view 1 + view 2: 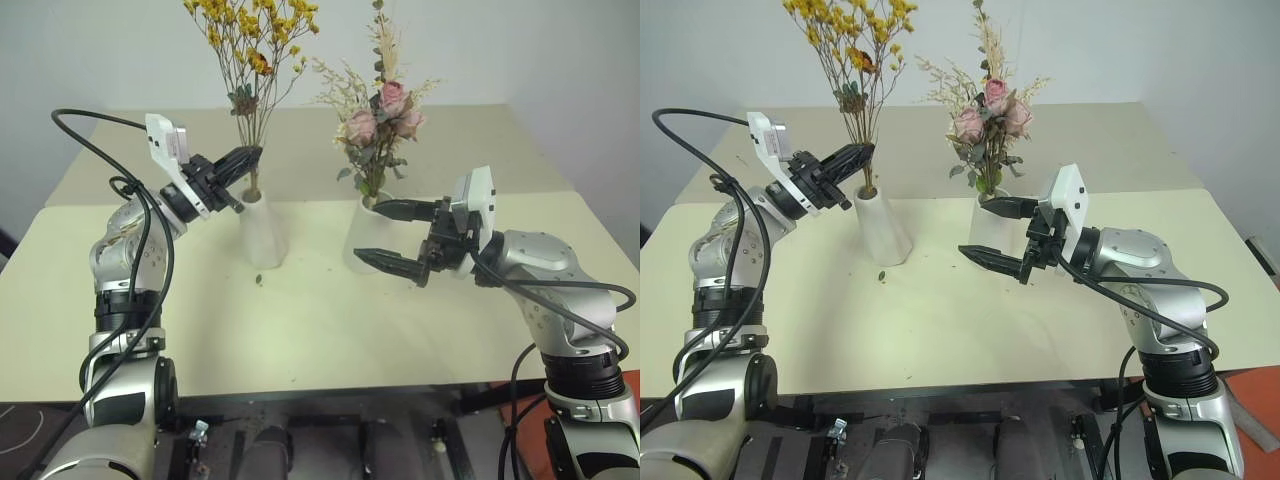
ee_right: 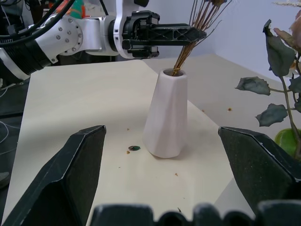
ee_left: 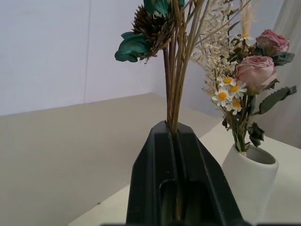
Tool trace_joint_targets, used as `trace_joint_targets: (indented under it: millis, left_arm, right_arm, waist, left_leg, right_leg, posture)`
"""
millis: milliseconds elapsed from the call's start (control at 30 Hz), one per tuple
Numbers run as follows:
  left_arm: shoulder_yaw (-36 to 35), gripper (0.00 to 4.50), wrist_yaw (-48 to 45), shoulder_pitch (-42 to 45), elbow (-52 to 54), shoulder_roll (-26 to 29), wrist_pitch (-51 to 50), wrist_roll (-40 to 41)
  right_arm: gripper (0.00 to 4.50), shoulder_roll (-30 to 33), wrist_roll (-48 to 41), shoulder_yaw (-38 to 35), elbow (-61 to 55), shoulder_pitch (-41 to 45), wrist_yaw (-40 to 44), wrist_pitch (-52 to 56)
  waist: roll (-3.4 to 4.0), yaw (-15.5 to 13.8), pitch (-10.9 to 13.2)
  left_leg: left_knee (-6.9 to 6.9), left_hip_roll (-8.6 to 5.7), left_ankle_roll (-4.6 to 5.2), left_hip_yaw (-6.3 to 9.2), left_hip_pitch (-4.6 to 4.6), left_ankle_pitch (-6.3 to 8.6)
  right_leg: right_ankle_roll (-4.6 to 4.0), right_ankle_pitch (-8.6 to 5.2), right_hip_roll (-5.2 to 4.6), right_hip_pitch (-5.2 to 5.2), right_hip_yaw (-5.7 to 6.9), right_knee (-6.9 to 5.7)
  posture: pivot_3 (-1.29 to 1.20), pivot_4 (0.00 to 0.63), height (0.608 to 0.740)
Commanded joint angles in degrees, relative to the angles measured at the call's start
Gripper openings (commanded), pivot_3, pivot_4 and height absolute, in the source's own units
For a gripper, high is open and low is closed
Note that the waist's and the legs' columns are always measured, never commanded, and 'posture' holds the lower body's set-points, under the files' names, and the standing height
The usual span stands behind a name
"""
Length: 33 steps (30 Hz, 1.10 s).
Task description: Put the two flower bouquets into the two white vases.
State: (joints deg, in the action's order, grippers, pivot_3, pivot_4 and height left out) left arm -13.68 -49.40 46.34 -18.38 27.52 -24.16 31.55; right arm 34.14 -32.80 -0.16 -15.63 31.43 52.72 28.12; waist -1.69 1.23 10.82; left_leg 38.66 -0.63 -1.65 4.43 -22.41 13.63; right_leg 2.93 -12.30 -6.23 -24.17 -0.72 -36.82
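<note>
The yellow bouquet's brown stems are inside the narrow opening of the slim white vase, so the left gripper will open.
The yellow-orange bouquet (image 1: pixel 250 40) stands upright with its thin brown stems reaching into the narrow mouth of the slim white vase (image 1: pixel 262 230). My left gripper (image 1: pixel 250 155) is shut on those stems just above the vase's mouth. The pink rose bouquet (image 1: pixel 385 115) stands in the stouter white vase (image 3: pixel 249 181), to the right of the slim one. My right gripper (image 1: pixel 368 230) is open and holds nothing; it points left, with its wide-spread fingers in front of the stout vase and partly covering it.
Both vases stand near the middle of a cream table (image 1: pixel 300 340). A small green scrap (image 1: pixel 258 279) lies on the tabletop just in front of the slim vase. The table's front edge runs close below my arms.
</note>
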Motion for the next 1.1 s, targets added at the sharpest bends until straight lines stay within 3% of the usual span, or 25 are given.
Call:
trace_joint_targets:
  millis: [33, 267, 400, 767, 1100]
  left_arm:
    - [-1.1, 0.02, 0.4, -0.5, 3.2, 1.1, -0.4, 0.9]
    - [-1.0, 0.02, 0.8, -2.0, 5.3, 1.7, -1.4, 1.2]
    - [-1.3, 0.98, 0.9, -2.3, 6.2, 2.3, -2.3, 1.6]
    - [-3.8, 4.4, 2.6, -8.7, 15.5, 5.6, -6.2, 4.2]
    - [-7.0, 4.46, 3.2, -17.9, 26.5, 10.6, -11.0, 8.5]
  right_arm:
    - [4.5, 0.1, -0.8, -1.1, -1.7, 0.4, -0.1, -0.1]
    - [4.5, 0.0, -0.8, -0.9, -1.5, 0.5, 0.2, -0.1]
    - [4.5, -0.3, -0.6, -0.6, -1.0, 0.8, 0.2, -0.3]
    - [4.5, -0.7, -0.4, -0.4, -0.8, 0.8, 0.7, -0.4]
    - [4.5, -0.3, -0.3, -0.6, -0.4, 0.6, 1.2, -0.2]
  waist:
    - [0.0, 0.0, 0.0]
    - [0.0, 0.0, 0.0]
    - [0.0, 0.0, 0.0]
    - [0.0, 0.1, 0.0]
    - [0.01, 0.1, 0.0]
  left_leg:
    - [0.0, 0.0, 0.0, 0.0, 0.0, 0.0]
    - [0.0, 0.0, 0.0, 0.0, 0.0, 0.0]
    - [0.0, 0.0, 0.0, 0.0, 0.0, 0.0]
    - [0.0, 0.04, 0.0, 0.0, 0.0, 0.0]
    - [-0.01, 0.11, 0.0, -0.01, 0.03, 0.0]
  right_leg:
    - [0.0, 0.0, 0.0, 0.0, 0.0, 0.0]
    - [0.0, 0.0, 0.0, 0.0, 0.0, 0.01]
    - [0.0, 0.0, 0.0, 0.0, 0.0, 0.01]
    - [0.0, 0.0, 0.02, -0.01, 0.0, 0.0]
    - [-0.01, 0.0, 0.09, 0.0, 0.0, 0.01]
  posture:
    - [0.0, 0.15, 0.74]
    - [0.0, 0.15, 0.74]
    - [0.0, 0.15, 0.74]
    - [0.0, 0.15, 0.74]
    - [0.0, 0.15, 0.74]
